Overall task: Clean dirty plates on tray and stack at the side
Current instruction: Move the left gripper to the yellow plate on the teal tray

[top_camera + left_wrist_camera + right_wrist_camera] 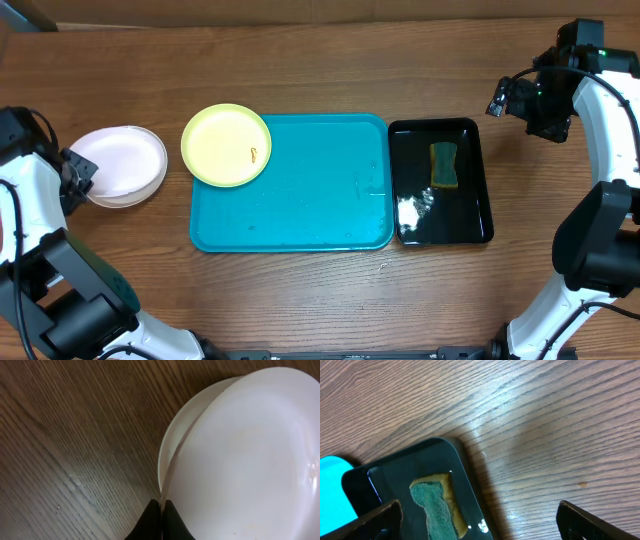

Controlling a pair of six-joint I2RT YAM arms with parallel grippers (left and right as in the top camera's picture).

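Note:
The upper white plate's far rim (157,141) meets the lower white plate (130,201), so it is time for my left gripper to release the upper white plate.
Two white plates (120,165) lie stacked, slightly offset, on the table left of the turquoise tray (300,200). The rim of the upper white plate (250,460) runs in between the tips of my left gripper (161,502), which is shut on it. In the overhead view the left gripper (82,170) sits at the stack's left edge. A pale yellow-green plate (226,145) with a small orange-brown smear rests over the tray's far left corner. My right gripper (479,507) hangs open and empty above the table, right of the black tray (395,470); overhead, the right gripper (520,100) is at the far right.
The glossy black tray (470,225) stands right of the turquoise tray and holds a green-and-yellow sponge (444,165), with a patch of white glare on its bottom (412,210). Water drops speckle the turquoise tray. Both arms' bases rise at the table's front corners.

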